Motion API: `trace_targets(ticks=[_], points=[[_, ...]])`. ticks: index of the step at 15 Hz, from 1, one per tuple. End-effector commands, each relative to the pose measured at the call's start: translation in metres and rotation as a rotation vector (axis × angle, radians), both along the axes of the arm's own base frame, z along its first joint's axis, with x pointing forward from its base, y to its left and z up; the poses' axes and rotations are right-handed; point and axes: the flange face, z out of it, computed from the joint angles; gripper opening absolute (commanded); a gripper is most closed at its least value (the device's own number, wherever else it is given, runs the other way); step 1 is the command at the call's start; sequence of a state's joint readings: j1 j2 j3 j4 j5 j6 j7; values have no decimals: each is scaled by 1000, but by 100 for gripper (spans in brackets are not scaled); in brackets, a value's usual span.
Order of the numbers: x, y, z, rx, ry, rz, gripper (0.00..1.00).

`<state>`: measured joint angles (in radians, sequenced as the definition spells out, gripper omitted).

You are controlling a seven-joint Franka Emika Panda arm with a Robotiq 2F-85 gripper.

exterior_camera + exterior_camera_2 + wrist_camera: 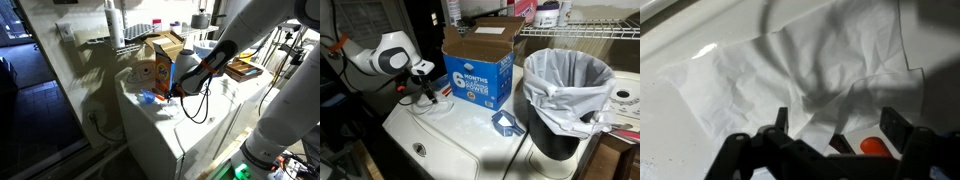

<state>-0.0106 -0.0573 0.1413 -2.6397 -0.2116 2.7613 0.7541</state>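
Observation:
A creased part of the crumpled white sheet is between my fingers. My gripper should close now, as that would hold this part of the sheet.
My gripper (838,116) is open and hangs low over a crumpled white sheet of paper (800,70) that lies on a white appliance top (450,140). A corner of the paper lies between the two fingers. A small orange-red thing (872,146) shows just below that corner, partly hidden by the gripper body. In both exterior views the gripper (427,92) (181,92) is at the appliance's edge, beside an open blue cardboard box (475,75).
The open box (155,70) stands at the back of the appliance top (190,128). A black bin with a white liner (565,90) stands beside it. A small blue object (505,123) lies between box and bin. Wire shelves with containers (550,14) are behind.

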Motion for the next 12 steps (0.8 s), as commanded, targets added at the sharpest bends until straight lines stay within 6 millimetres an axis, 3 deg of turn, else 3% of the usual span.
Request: trace_targets(ticks=[1, 10, 12], points=[[6, 0, -5, 15, -5, -12, 65], [11, -5, -6, 7, -1, -20, 2], [11, -7, -5, 2, 1, -24, 0]])
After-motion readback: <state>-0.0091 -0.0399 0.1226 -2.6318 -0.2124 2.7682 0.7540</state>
